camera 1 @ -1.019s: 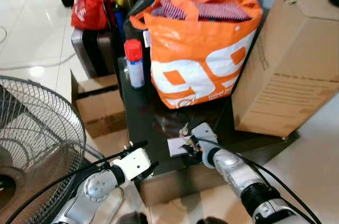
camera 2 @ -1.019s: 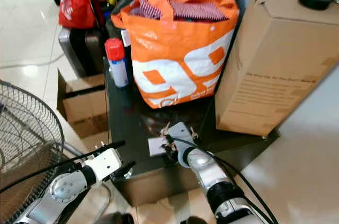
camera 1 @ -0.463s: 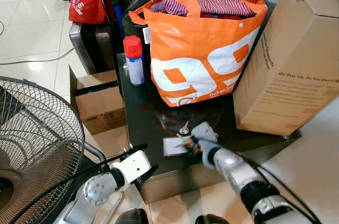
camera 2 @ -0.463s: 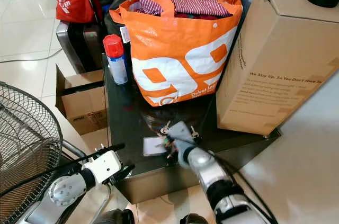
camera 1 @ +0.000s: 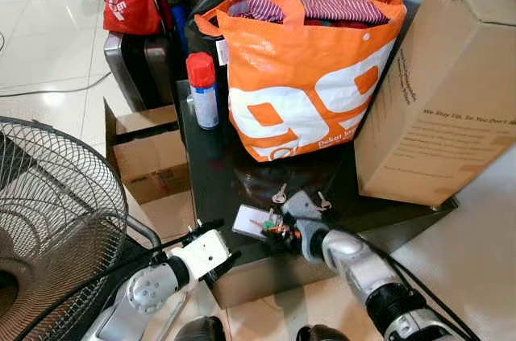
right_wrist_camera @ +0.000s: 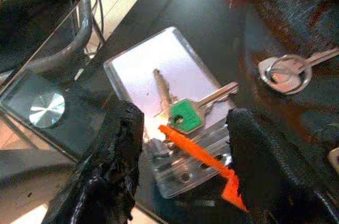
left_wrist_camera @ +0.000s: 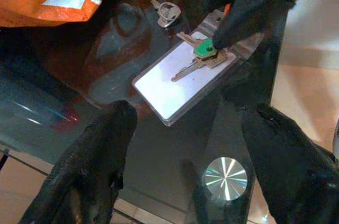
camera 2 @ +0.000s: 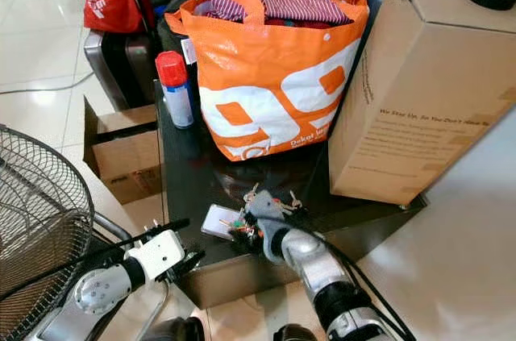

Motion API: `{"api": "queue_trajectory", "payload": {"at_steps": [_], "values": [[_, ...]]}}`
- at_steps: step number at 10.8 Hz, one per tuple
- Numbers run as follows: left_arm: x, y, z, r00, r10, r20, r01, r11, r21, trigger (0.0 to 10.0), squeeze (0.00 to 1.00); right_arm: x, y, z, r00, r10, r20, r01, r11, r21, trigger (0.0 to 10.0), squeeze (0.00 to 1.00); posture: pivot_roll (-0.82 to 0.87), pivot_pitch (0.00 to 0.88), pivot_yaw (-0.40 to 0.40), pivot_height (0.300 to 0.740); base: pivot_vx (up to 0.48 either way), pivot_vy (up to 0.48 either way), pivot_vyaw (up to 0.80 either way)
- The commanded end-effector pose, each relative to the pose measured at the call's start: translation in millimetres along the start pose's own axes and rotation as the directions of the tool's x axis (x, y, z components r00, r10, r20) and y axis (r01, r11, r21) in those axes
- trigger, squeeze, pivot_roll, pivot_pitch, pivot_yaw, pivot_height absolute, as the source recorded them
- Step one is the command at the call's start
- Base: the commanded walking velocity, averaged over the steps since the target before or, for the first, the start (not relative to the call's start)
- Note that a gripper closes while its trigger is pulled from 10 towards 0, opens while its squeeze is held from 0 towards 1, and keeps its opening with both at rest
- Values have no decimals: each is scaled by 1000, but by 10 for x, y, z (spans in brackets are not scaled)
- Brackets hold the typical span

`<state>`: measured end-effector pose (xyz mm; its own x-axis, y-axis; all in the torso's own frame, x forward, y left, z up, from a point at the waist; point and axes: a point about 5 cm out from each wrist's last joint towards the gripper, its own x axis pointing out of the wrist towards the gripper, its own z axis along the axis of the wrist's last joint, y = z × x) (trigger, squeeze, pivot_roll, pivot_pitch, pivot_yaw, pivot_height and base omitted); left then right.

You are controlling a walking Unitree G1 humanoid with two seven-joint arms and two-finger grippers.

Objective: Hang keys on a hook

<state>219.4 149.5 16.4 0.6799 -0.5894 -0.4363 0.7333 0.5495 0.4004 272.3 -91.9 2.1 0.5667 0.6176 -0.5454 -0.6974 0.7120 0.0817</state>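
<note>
My right gripper has only the orange ring (camera 1: 279, 230) standing up between its fingers, so it needs to grab the keys by that ring next to hang them.
A bunch of keys with a green cap (right_wrist_camera: 185, 115) lies on a white card (right_wrist_camera: 143, 70) near the front edge of the black glass table (camera 1: 216, 172). An orange tag (right_wrist_camera: 197, 156) is attached beside them. My right gripper (camera 1: 276, 232) hovers low over the bunch, open, with one finger on each side of the keys (left_wrist_camera: 205, 50). A loose key on a ring (right_wrist_camera: 288, 68) rests further in. My left gripper (camera 1: 219, 240) is open just off the table's front corner, facing the card (left_wrist_camera: 177, 83).
An orange shopping bag (camera 1: 306, 75) full of clothes, a red-capped spray can (camera 1: 204, 91) and a tall cardboard box (camera 1: 435, 91) stand on the table behind the keys. A floor fan (camera 1: 48, 228) stands at the left, and an open carton (camera 1: 149, 160) beside the table.
The right gripper has slid a little left along the table's front edge. The card and keys have shifted left and turned with it. The left arm holds still.
</note>
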Motion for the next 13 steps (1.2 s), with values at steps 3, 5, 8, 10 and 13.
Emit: {"api": "queue_trajectory", "payload": {"at_steps": [3,5,8,10,13], "values": [[-18,2,-1,1000,-1,-4,1,1000,5,10000,0,-68,-73,14,997,41,-70,-55,973,-223,4824,0,-72,128,4,740,0,0,0],[-16,-8,-6,1000,-3,-5,3,1000,8,10000,0,-106,-108,15,991,76,-109,-106,948,-300,7490,0,-72,112,-3,740,0,0,0],[-19,-15,-12,1000,-4,-7,4,1000,10,10000,0,-67,-122,21,992,26,-121,-65,944,-324,3059,0,-71,104,-8,740,0,0,0],[-18,-20,-15,1000,-9,-12,9,1000,14,10000,0,-45,-105,-22,990,17,-140,-62,943,-327,0,0,-65,101,-12,740,0,0,0],[-5,-37,-25,999,-42,-25,42,999,2,10000,0,-41,-124,-52,988,4,-155,-56,940,-337,0,0,-63,100,-11,740,0,0,0]]}}
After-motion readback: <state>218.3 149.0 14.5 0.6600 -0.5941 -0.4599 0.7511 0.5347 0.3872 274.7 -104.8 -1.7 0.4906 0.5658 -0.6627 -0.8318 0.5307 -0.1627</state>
